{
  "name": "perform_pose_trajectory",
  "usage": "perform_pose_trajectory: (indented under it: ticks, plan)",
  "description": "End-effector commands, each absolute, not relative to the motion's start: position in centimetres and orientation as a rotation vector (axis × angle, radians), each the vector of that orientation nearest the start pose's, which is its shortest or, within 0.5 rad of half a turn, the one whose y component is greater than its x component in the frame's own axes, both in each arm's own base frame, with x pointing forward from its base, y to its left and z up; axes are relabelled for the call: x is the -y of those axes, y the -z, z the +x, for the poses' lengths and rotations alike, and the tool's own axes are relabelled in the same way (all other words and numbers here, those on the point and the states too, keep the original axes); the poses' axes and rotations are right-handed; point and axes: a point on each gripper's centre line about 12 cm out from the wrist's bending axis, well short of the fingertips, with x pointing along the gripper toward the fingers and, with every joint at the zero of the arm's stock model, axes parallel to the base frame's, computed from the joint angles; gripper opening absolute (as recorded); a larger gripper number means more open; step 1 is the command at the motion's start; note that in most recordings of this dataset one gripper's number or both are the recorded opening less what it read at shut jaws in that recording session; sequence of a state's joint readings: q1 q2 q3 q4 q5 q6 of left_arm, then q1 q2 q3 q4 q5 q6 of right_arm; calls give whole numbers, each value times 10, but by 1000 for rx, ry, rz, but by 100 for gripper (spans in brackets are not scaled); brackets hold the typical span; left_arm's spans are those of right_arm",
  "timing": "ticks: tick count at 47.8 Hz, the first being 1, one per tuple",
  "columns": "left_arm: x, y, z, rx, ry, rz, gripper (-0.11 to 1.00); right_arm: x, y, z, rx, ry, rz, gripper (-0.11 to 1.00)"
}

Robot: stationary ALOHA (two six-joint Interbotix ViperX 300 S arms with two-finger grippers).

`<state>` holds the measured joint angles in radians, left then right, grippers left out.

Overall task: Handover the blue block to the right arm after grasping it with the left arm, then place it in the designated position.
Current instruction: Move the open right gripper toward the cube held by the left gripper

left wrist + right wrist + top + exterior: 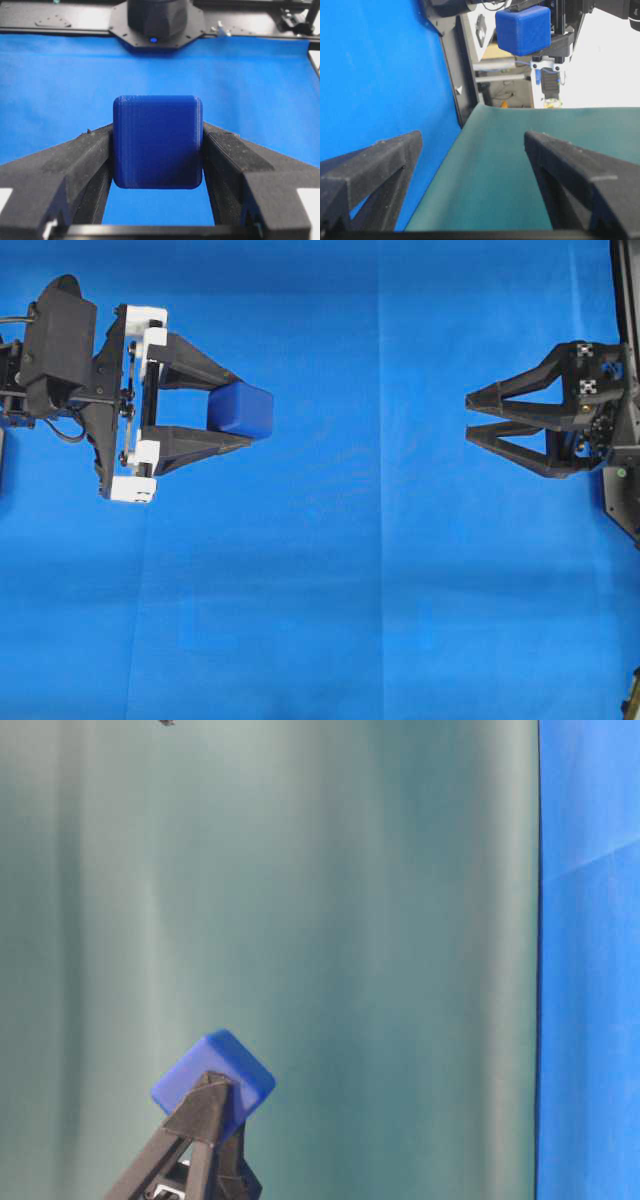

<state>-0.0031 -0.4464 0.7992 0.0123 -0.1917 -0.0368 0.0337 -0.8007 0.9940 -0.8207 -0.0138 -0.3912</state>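
Note:
My right gripper grabs the block's loose end next for the handover, since that end juts past my left gripper's fingers, which cover the back part of the blue block (243,410).
The blue block (243,410) is a small dark-blue cube with rounded edges. My left gripper (245,412), the one with white brackets, is shut on it and holds it lifted off the blue cloth. In the left wrist view the block (157,142) is pinched between both fingers near their tips (157,127). The table-level view shows the block (213,1075) raised on the fingers (205,1120). My right gripper (470,414), all black, is open and empty at the far right, pointing toward the block with a wide gap between them. From the right wrist view (472,137) the block (523,30) shows far ahead.
A blue cloth (330,600) covers the table. A green backdrop (350,920) stands behind in the table-level view. A black arm base and frame (155,22) sit at the cloth's far edge in the left wrist view. The right arm's base (625,450) is at the right edge.

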Motion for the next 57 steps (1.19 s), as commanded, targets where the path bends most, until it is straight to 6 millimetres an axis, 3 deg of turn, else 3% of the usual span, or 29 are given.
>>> perform_pose_trajectory:
  ticks: [1, 14, 30, 46, 57]
  plan:
    - [2, -311, 322, -126, 5, -28, 47, -10, -313, 241, -102, -135, -1209, 96]
    - [2, -311, 322, -126, 5, -28, 46, -9, -318, 267, -128, -150, -1251, 96]
    - [2, -311, 322, -127, 6, -31, 46, -8, -329, 326, -111, -177, -1269, 96]
    - [2, -310, 322, -130, 4, -31, 47, -6, -325, 387, -121, -207, -1290, 96]
    - [2, -310, 322, -130, 4, -32, 46, -5, -329, 417, -112, -200, -1297, 96]
